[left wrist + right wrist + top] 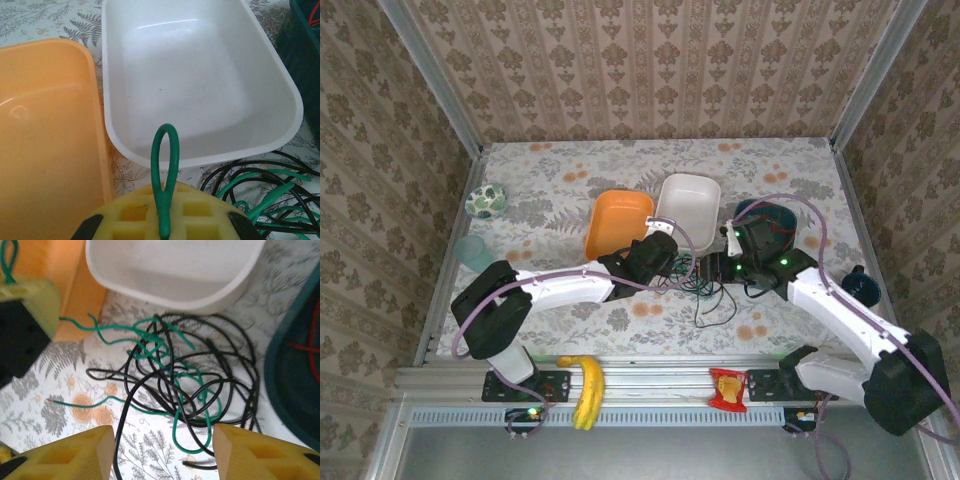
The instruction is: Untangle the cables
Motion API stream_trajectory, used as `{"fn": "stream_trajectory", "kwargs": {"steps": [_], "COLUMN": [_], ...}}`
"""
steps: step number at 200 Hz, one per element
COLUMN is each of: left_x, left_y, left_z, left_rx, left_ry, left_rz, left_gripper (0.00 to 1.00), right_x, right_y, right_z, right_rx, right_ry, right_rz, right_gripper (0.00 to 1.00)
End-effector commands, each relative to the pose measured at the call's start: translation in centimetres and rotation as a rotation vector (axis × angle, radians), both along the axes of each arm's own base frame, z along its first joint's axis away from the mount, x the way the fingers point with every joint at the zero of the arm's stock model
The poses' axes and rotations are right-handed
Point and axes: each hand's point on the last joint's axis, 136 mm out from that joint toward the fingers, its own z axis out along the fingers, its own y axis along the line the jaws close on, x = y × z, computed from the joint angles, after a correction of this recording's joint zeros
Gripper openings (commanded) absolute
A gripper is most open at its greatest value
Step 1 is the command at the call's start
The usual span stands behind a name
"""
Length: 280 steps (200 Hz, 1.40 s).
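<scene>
I will next use my right gripper to grab only the black cable near its loose end. The green loop will stay free, and this is to untangle the cables.
A tangle of black and green cables lies on the floral cloth in front of the white bin; from above it sits between the two grippers. My left gripper is shut on a loop of the green cable, which stands up out of its yellow pads. It hovers by the bins. Just above the tangle my right gripper is open, with a green loop and black strands lying between its fingers, untouched. A red cable rests in the dark teal bowl.
An orange bin and the white bin stand side by side behind the tangle, with the teal bowl to their right. A patterned bowl and a pale cup sit far left. A banana and a red packet lie on the front rail.
</scene>
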Motion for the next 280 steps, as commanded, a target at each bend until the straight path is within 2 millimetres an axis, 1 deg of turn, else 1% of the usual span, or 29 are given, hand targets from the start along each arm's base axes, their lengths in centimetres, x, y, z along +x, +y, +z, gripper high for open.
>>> {"fn": "stream_trajectory", "kwargs": {"steps": [1, 18, 29, 48, 64, 85, 101, 110, 119, 126, 133, 140, 142, 157, 169, 183, 198, 213, 230, 248, 254, 257, 280], "left_x": [0.3, 0.3, 0.3, 0.3, 0.2, 0.3, 0.2, 0.2, 0.3, 0.3, 0.3, 0.3, 0.3, 0.4, 0.4, 0.5, 0.5, 0.6, 0.6, 0.7, 0.7, 0.7, 0.9], "left_y": [0.1, 0.3, 0.4, 0.4, 0.4, 0.4, 0.4, 0.3, 0.3, 0.3, 0.3, 0.3, 0.3, 0.3, 0.2, 0.2, 0.1, 0.3, 0.5, 0.8, 1.0, 1.0, 1.6], "left_z": [0.2, 0.0, 0.1, 0.1, 0.1, 0.2, 0.2, 0.2, 0.1, 0.0, -0.1, -0.2, -0.2, -0.3, -0.4, -0.5, -0.6, -0.9, -1.2, -1.6, -1.7, -1.7, -2.0], "left_rx": [0.032, 0.042, 0.044, 0.043, 0.043, 0.043, 0.042, 0.043, 0.044, 0.047, 0.051, 0.055, 0.056, 0.070, 0.076, 0.080, 0.085, 0.103, 0.129, 0.158, 0.164, 0.166, 0.168], "left_ry": [-0.015, -0.012, -0.012, -0.013, -0.015, -0.015, -0.015, -0.016, -0.014, -0.011, -0.009, -0.005, -0.004, 0.004, 0.007, 0.011, 0.012, 0.021, 0.032, 0.045, 0.048, 0.049, 0.067], "left_rz": [0.011, 0.019, 0.018, 0.019, 0.015, 0.015, 0.014, 0.014, 0.014, 0.015, 0.016, 0.018, 0.019, 0.022, 0.022, 0.023, 0.023, 0.028, 0.038, 0.054, 0.058, 0.061, 0.084], "left_gripper": [0.00, 0.00, 0.00, 0.00, 0.00, 0.00, 0.00, 0.00, 0.00, 0.00, 0.00, 0.00, 0.00, 0.00, 0.00, 0.00, 0.00, 0.00, 0.00, 0.00, 0.00, 0.00, 0.00], "right_x": [-0.3, -0.6, -0.8, -1.5, -1.7, -1.3, -0.7, -0.3, 0.1, 0.4, 0.6, 0.9, 0.9, 1.4, 1.8, 2.1, 2.5, 2.8, 3.2, 3.5, 3.5, 3.5, 3.3], "right_y": [-2.1, -3.2, -3.4, -2.8, -2.0, -1.4, -1.2, -1.1, -1.1, -1.0, -0.9, -0.8, -0.7, -0.5, -0.4, -0.3, -0.5, -1.1, -2.2, -3.2, -3.4, -3.5, -4.2], "right_z": [-0.3, -1.2, -1.9, -3.7, -4.8, -6.0, -6.5, -6.6, -6.7, -6.6, -6.4, -5.8, -5.7, -3.4, -0.8, 3.2, 8.0, 12.6, 17.2, 21.9, 23.2, 24.2, 29.0], "right_rx": [-0.018, -0.027, -0.033, -0.020, 0.012, 0.032, 0.037, 0.034, 0.035, 0.036, 0.040, 0.046, 0.046, 0.061, 0.075, 0.104, 0.127, 0.135, 0.125, 0.121, 0.124, 0.129, 0.159], "right_ry": [0.001, 0.038, 0.065, 0.139, 0.181, 0.210, 0.209, 0.201, 0.191, 0.182, 0.172, 0.158, 0.155, 0.099, 0.039, -0.058, -0.177, -0.296, -0.420, -0.546, -0.584, -0.610, -0.749], "right_rz": [-0.094, -0.133, -0.142, -0.116, -0.096, -0.097, -0.099, -0.104, -0.106, -0.107, -0.105, -0.098, -0.095, -0.081, -0.070, -0.054, -0.059, -0.074, -0.113, -0.149, -0.160, -0.164, -0.194], "right_gripper": [0.54, 0.53, 0.51, 0.49, 0.47, 0.45, 0.42, 0.35, 0.26, 0.16, 0.06, 0.00, 0.00, 0.00, 0.00, 0.00, 0.00, 0.00, 0.00, 0.00, 0.00, 0.00, 0.00]}}
